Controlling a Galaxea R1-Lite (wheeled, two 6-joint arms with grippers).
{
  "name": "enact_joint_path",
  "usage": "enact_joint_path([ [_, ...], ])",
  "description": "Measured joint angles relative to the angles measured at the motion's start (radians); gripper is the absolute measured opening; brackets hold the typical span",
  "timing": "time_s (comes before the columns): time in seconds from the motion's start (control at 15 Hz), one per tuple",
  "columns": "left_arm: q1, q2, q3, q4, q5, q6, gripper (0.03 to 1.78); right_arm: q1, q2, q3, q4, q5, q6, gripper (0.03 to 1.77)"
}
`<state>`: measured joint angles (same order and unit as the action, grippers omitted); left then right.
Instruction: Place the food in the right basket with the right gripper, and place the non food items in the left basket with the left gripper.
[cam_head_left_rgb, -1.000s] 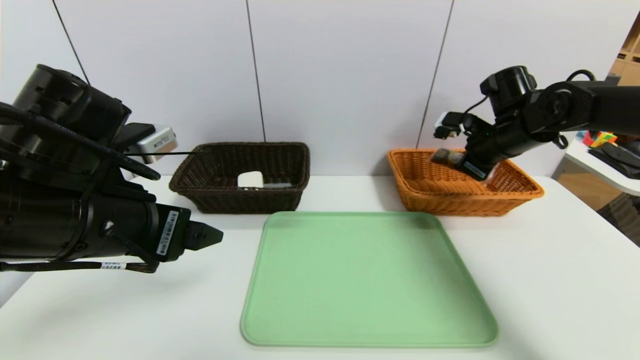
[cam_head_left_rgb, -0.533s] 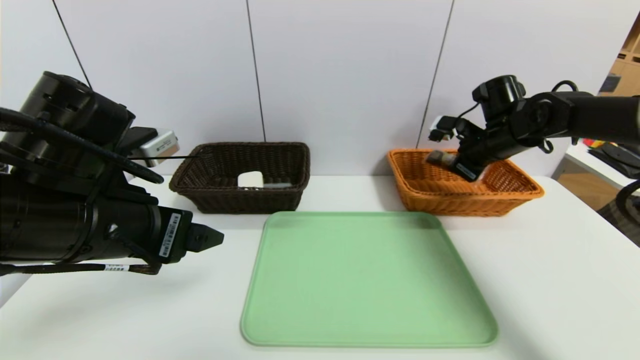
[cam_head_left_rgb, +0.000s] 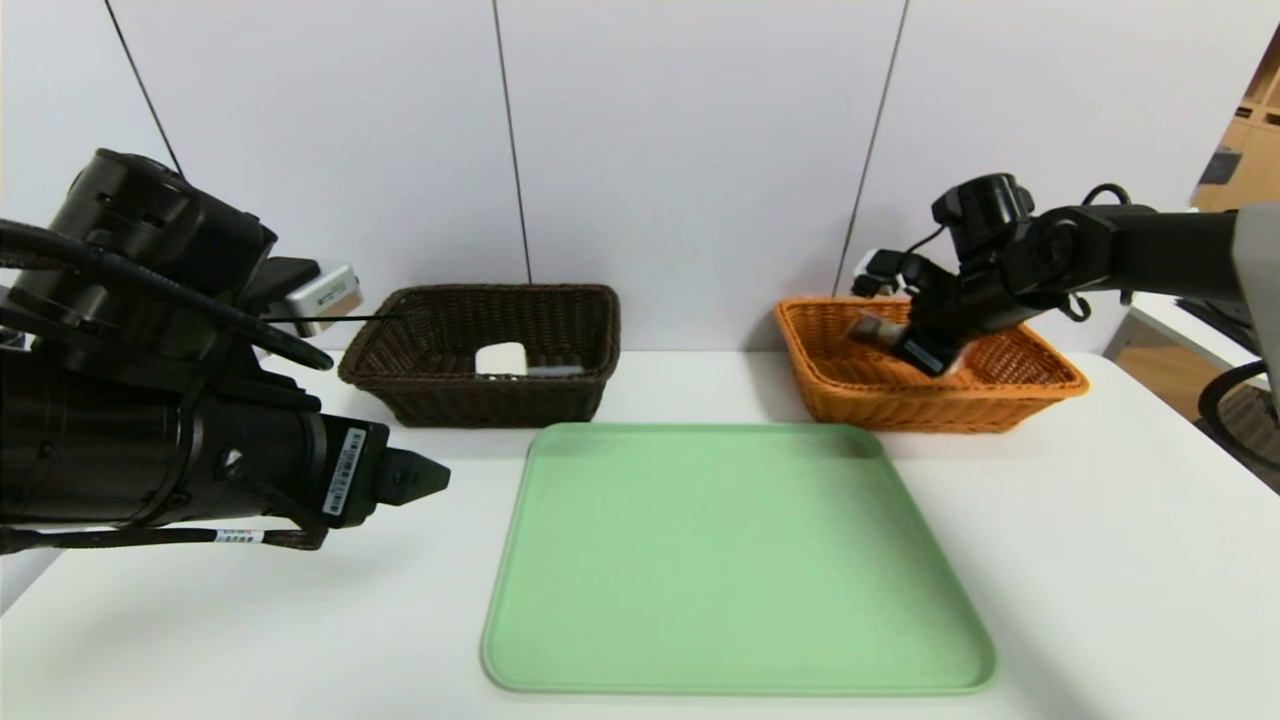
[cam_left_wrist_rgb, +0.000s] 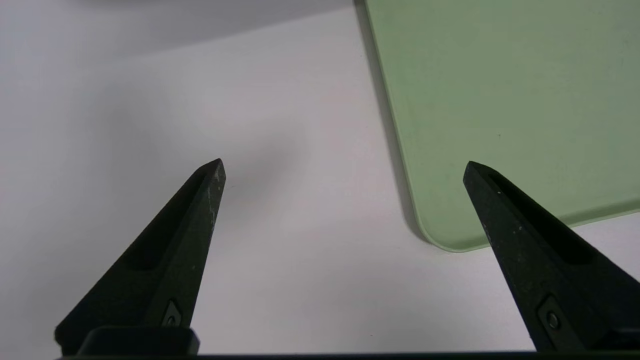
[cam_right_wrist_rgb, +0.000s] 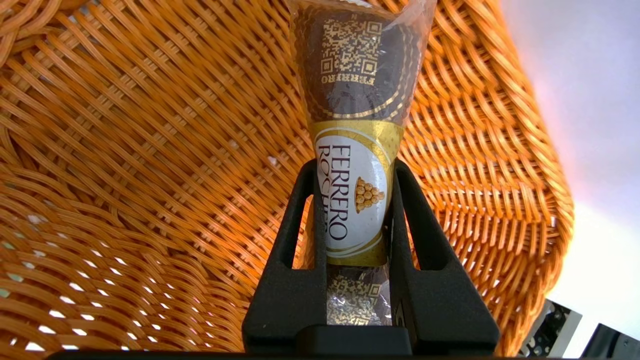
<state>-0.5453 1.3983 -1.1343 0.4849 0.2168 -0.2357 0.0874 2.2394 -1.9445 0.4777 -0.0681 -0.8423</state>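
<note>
The chocolate pack (cam_head_left_rgb: 877, 330) is inside the orange basket's rim and would lie in the basket, so it is time for my right gripper to open now.
The food (cam_right_wrist_rgb: 352, 80), a clear sleeve of dark rounds with a gold and white label, is clamped between the fingers of my right gripper (cam_right_wrist_rgb: 354, 167). In the head view that gripper (cam_head_left_rgb: 895, 336) holds the food (cam_head_left_rgb: 868, 327) tilted over the inside of the orange-tan right basket (cam_head_left_rgb: 1040, 385), above its woven floor (cam_right_wrist_rgb: 150, 150). The dark brown left basket (cam_head_left_rgb: 480, 405) holds the white soap-like bar (cam_head_left_rgb: 500, 357) and a grey peeler handle (cam_head_left_rgb: 556, 371). My left gripper (cam_head_left_rgb: 428, 478) hangs open and empty (cam_left_wrist_rgb: 344, 167) over the bare table by the tray's corner.
A large green tray (cam_head_left_rgb: 735, 560) lies in the middle of the white table (cam_head_left_rgb: 1100, 520), in front of both baskets; its corner (cam_left_wrist_rgb: 450, 235) shows in the left wrist view. A grey wall stands right behind the baskets.
My right gripper has carried the food a little leftward and lower into the orange-tan basket. The left arm has barely shifted.
</note>
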Motion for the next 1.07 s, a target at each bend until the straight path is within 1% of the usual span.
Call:
enact_joint_path([
  [0.2, 0.000, 0.001, 0.000, 0.000, 0.000, 0.000, 1.69, -0.001, 0.005, 0.000, 0.003, 0.002, 0.005, 0.36],
  [0.47, 0.000, 0.001, 0.001, -0.001, -0.001, 0.000, 1.69, -0.001, 0.006, 0.000, 0.001, 0.004, 0.024, 0.88],
  [0.6, 0.000, 0.003, 0.000, -0.001, 0.000, 0.000, 1.69, -0.001, 0.004, -0.001, 0.003, 0.004, 0.025, 1.06],
  [0.73, 0.000, 0.004, -0.003, -0.001, 0.000, 0.000, 1.69, 0.003, -0.006, -0.001, 0.005, 0.004, 0.047, 1.21],
  [0.93, -0.001, 0.005, -0.010, -0.003, 0.002, -0.001, 1.69, 0.016, -0.045, -0.001, 0.041, 0.007, 0.086, 1.37],
  [1.07, -0.001, 0.000, -0.013, -0.003, 0.004, -0.001, 1.69, 0.027, -0.091, -0.001, 0.078, 0.036, 0.142, 1.45],
])
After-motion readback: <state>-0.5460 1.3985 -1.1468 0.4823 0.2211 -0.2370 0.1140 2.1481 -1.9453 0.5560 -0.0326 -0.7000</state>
